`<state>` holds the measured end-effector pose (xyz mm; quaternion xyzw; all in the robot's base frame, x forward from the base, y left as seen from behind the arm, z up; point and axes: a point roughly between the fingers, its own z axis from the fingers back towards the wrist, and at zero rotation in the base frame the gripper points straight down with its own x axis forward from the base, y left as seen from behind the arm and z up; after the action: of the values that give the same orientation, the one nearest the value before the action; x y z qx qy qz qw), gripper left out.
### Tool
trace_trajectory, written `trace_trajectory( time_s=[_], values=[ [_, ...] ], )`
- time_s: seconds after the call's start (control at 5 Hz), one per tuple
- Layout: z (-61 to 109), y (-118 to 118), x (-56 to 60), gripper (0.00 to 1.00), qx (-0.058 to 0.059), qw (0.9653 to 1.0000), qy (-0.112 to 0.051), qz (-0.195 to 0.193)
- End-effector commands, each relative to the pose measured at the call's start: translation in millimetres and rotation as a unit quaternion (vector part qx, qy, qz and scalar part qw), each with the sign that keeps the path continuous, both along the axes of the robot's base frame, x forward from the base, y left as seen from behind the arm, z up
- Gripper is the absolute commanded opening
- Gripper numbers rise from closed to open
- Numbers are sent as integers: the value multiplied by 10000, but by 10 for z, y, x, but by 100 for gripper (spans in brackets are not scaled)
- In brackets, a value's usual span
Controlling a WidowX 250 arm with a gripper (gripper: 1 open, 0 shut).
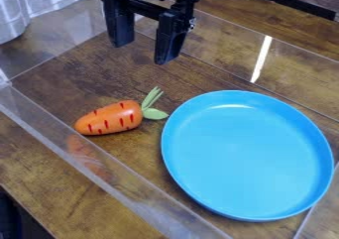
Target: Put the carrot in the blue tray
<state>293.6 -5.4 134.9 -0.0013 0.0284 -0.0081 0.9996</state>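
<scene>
I will put the carrot in the blue tray point(248, 152), so next I will grab it with my gripper by its striped orange body point(115, 117).
The carrot point(111, 119) lies on the wooden table, a stubby orange toy with dark stripes and pale green leaves point(154, 106) pointing right toward the blue tray point(248, 152). The tray is a wide round blue plate at the right, with nothing in it. The leaves come close to its left rim. My gripper point(143, 43) hangs above and behind the carrot, pointing down, its two black fingers point(167, 41) spread open with nothing between them. It is well clear of the carrot.
A clear plastic wall point(79, 154) runs diagonally along the near left side of the table. A pale object point(11, 13) sits at the far left corner. A bright light streak point(263, 59) reflects on the wood behind the tray.
</scene>
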Motion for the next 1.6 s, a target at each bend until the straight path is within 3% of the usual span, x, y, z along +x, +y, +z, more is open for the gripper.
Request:
trace_trajectory(
  time_s=[0.0, 0.2, 0.4, 0.8, 1.2, 1.4],
  values=[
    [-88, 6, -9, 100, -16, 9998, 76, -184],
    [-233, 41, -27, 100, -30, 9981, 150, -602],
    [-421, 86, -30, 100, -9, 9933, 189, -1137],
    [-780, 214, -34, 100, 52, 9803, 325, -1946],
    [-1057, 326, -34, 100, 57, 9773, 429, -2074],
    [-1078, 362, -28, 100, 50, 9766, 499, -2089]
  ],
)
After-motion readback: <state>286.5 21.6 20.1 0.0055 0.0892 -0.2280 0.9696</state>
